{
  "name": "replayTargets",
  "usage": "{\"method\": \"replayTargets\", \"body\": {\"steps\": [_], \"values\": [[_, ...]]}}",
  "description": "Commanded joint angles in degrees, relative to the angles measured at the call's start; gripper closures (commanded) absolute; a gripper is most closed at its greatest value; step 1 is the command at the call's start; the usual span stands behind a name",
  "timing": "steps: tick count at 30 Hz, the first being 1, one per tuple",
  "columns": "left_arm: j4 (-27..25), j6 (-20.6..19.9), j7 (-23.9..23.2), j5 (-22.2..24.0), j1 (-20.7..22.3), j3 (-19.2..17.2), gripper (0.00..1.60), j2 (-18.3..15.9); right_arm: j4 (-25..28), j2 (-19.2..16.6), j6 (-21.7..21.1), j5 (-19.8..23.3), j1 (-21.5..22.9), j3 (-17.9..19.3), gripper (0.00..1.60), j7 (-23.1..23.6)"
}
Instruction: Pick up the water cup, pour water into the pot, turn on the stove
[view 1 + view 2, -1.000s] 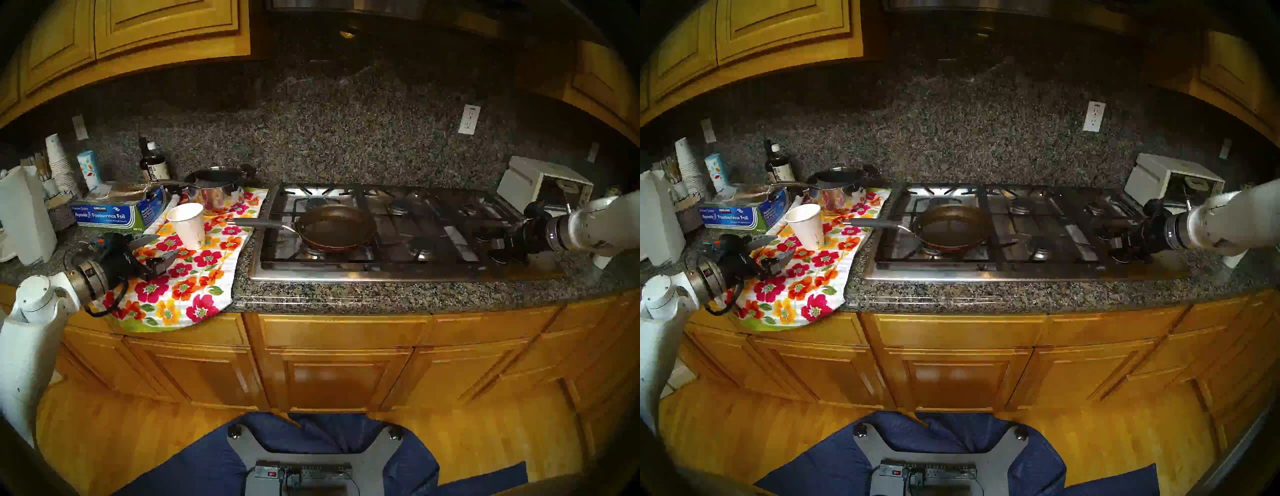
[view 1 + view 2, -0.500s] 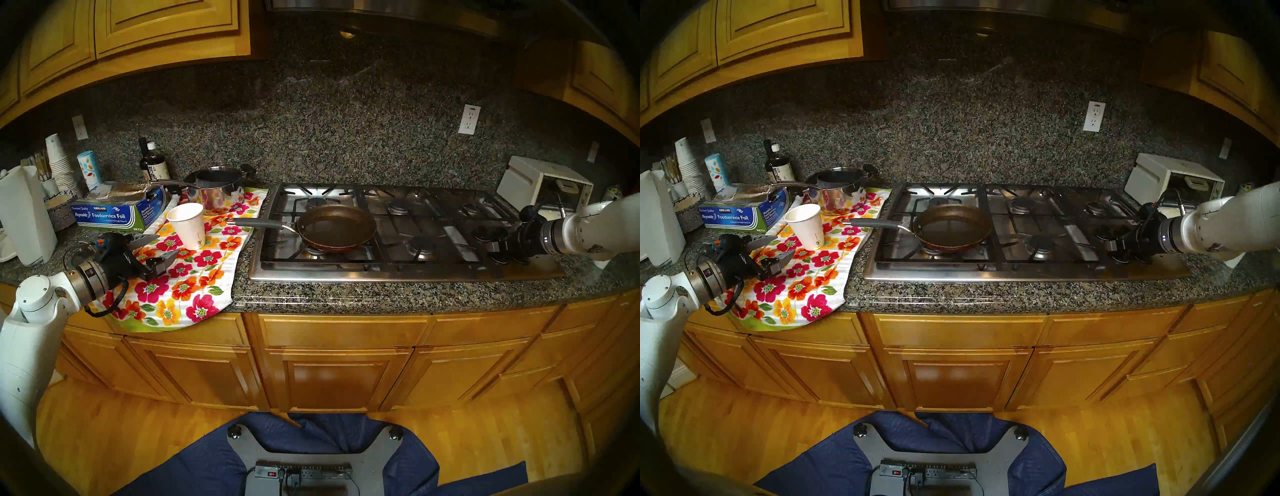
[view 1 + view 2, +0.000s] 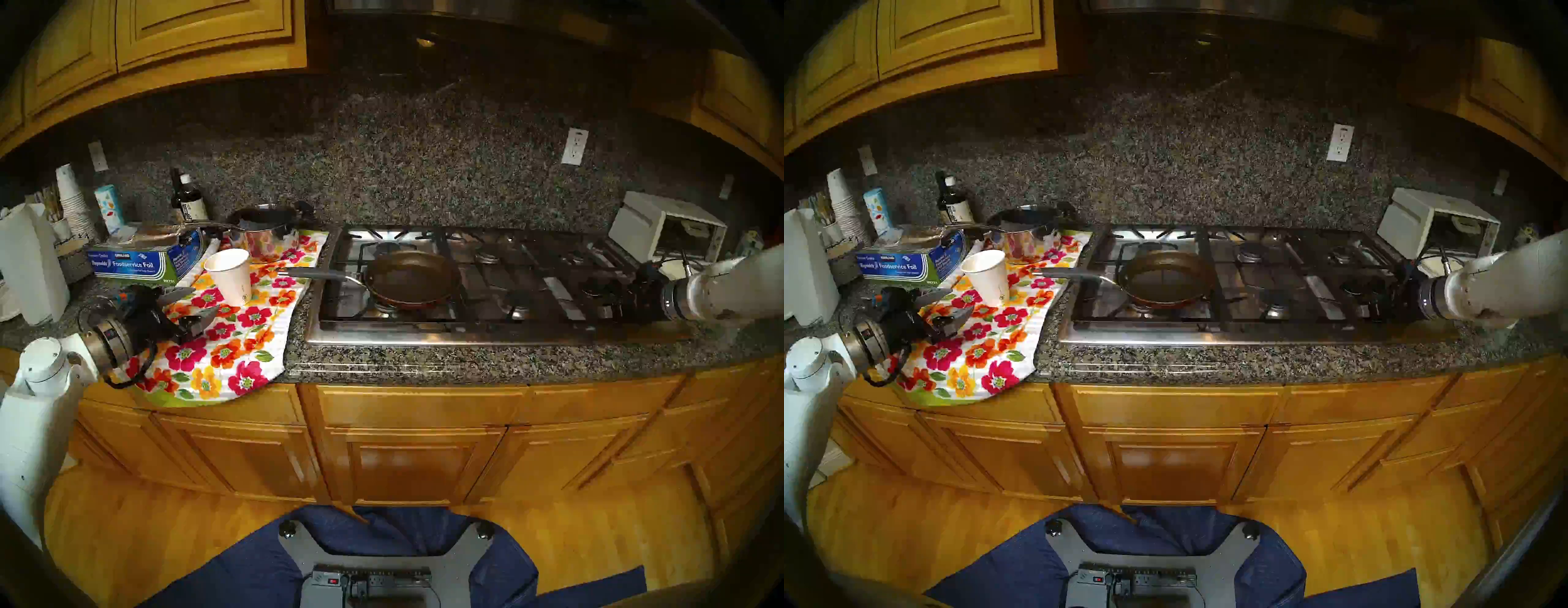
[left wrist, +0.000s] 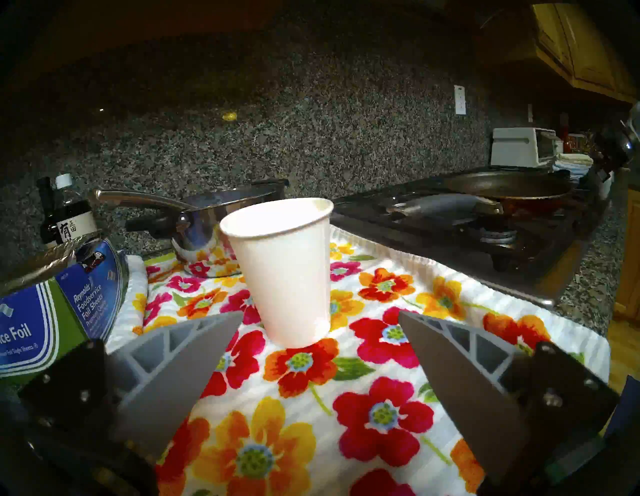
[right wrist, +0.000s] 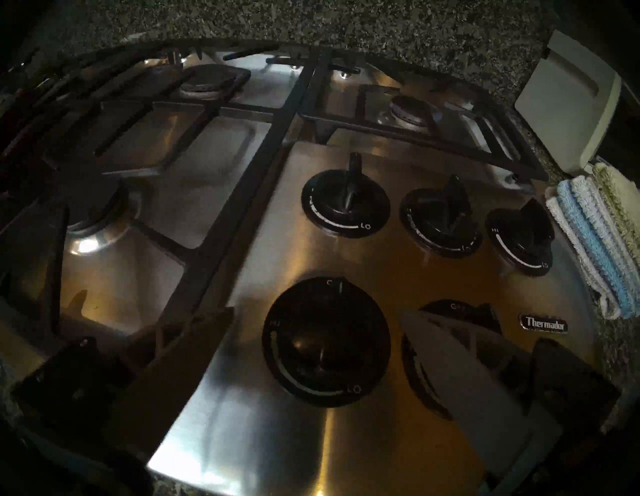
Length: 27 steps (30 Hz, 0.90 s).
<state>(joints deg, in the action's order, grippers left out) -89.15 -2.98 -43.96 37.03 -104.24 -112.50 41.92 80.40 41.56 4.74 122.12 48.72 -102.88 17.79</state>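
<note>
The right gripper pinches the knob by the flat sides of its raised line (image 5: 328, 335) next, since the black stove knob has a wide round dial (image 5: 289, 363).
The water cup (image 3: 229, 276) (image 4: 284, 273), a white paper cup, stands upright on a floral towel (image 3: 220, 348) left of the stove (image 3: 466, 335). My left gripper (image 3: 193, 305) (image 4: 320, 313) is open just short of the cup's base, with one finger on each side of it and no contact. The pot (image 3: 411, 278) (image 4: 509, 185), a dark frying pan, sits on the front left burner with its grey handle pointing at the cup. My right gripper (image 3: 606, 299) (image 5: 317, 311) hangs open over the black knobs, straddling the front left knob (image 5: 325, 350).
A steel saucepan (image 3: 267, 231) and a foil box (image 3: 140, 261) stand behind the cup. A stack of cups (image 3: 72, 199) and bottles line the back left. A white toaster oven (image 3: 662, 229) and folded towels (image 5: 595, 239) are right of the stove.
My right arm has sunk a little toward the knobs. The left arm, cup and pan have not moved.
</note>
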Motion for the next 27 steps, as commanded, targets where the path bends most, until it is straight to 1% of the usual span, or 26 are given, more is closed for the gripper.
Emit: {"method": "replayTargets", "body": {"steps": [1,3,4,5,6,7,9,12,14,17,18,21,23,27], "values": [[-1.1,0.3,0.1,0.6,1.0,-1.4,0.00,-0.5,-2.7,0.3,0.7,0.1,0.8,1.3,0.00,0.6],[-1.1,0.3,0.1,0.6,1.0,-1.4,0.00,-0.5,-3.2,0.3,0.8,0.1,0.3,1.4,0.00,0.9],[-1.1,0.3,0.1,0.6,1.0,-1.4,0.00,-0.5,-3.5,0.3,0.8,0.1,0.0,1.5,0.16,1.0],[-1.1,0.3,0.1,0.6,1.0,-1.4,0.00,-0.5,-3.8,0.3,0.9,0.1,-0.3,1.6,0.70,1.2],[-1.1,0.3,0.1,0.6,1.0,-1.5,0.00,-0.5,-4.0,0.3,0.8,0.0,-0.7,1.7,1.04,1.4],[-1.1,0.3,0.1,0.6,1.0,-1.5,0.00,-0.4,-4.2,0.3,0.8,0.1,-1.0,1.7,1.23,1.6],[-1.1,0.3,0.2,0.6,1.0,-1.5,0.00,-0.4,-4.3,0.1,0.7,0.1,-1.6,1.7,1.26,1.9],[-1.1,0.3,0.2,0.6,1.0,-1.5,0.00,-0.4,-4.2,-0.2,0.7,0.4,-2.3,1.7,1.20,2.4],[-1.1,0.3,0.2,0.6,1.0,-1.5,0.00,-0.4,-4.3,-0.4,0.9,0.6,-2.8,1.8,1.27,2.7],[-1.1,0.3,0.2,0.6,1.0,-1.5,0.00,-0.4,-4.2,-0.2,1.1,0.8,-3.7,2.0,1.25,2.6],[-1.1,0.3,0.2,0.6,1.0,-1.5,0.00,-0.4,-4.2,-0.2,1.2,0.9,-3.9,2.1,1.27,2.7],[-1.1,0.3,0.2,0.6,1.0,-1.5,0.00,-0.4,-4.2,-0.1,1.4,1.1,-4.8,2.3,1.42,2.7],[-1.1,0.3,0.2,0.6,1.0,-1.5,0.00,-0.4,-4.3,0.0,1.5,1.2,-5.0,2.3,1.60,2.9],[-1.1,0.3,0.2,0.6,1.0,-1.5,0.00,-0.4,-4.4,0.1,1.7,1.4,-5.0,2.0,1.60,3.0]]}}
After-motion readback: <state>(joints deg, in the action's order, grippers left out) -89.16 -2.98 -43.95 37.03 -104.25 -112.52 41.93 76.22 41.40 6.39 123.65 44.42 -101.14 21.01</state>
